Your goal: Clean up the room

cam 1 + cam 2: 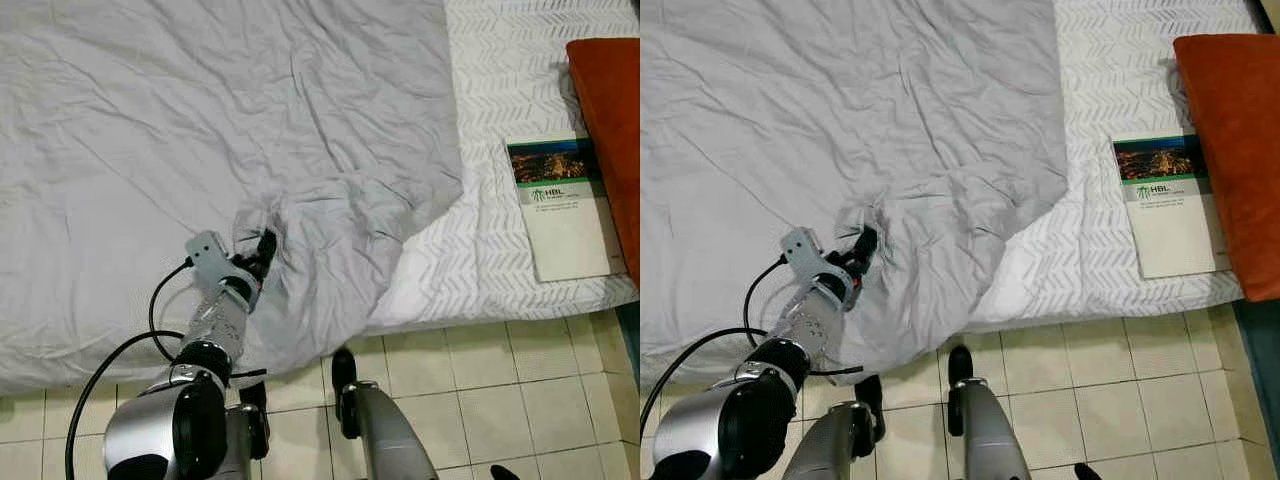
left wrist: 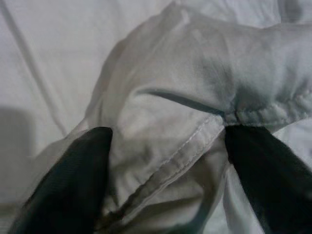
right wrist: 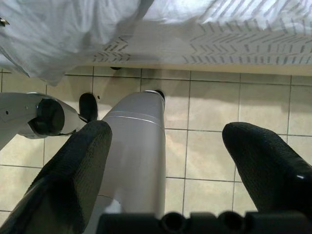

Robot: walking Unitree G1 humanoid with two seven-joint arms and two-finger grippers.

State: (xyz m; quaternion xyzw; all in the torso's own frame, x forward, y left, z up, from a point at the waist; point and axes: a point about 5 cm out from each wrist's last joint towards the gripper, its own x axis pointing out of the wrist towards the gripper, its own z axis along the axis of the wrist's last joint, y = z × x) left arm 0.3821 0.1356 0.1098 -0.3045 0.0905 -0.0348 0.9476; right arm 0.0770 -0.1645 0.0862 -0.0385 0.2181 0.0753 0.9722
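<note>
The blanket (image 1: 230, 130) bunches up at its stitched hem fold (image 1: 270, 238) while the rest lies loose across the bed, so my left gripper needs to grab the blanket by that fold next.
A grey blanket (image 1: 230, 130) covers most of the bed and hangs over the near edge, its corner folded back over the white patterned sheet (image 1: 500, 230). My left gripper (image 1: 266, 243) reaches into a raised fold of that blanket near the bed's front edge. In the left wrist view its fingers (image 2: 73, 180) stand apart, open, with a stitched hem of the blanket (image 2: 185, 146) bunched between them. My right gripper (image 3: 165, 146) hangs open over the tiled floor beside my leg, holding nothing.
A book (image 1: 560, 205) with a dark photo cover lies on the sheet at the right, next to an orange pillow (image 1: 612, 120). Beige floor tiles (image 1: 500, 380) run along the bed's front edge. My legs and black feet (image 1: 343, 368) stand close to the bed.
</note>
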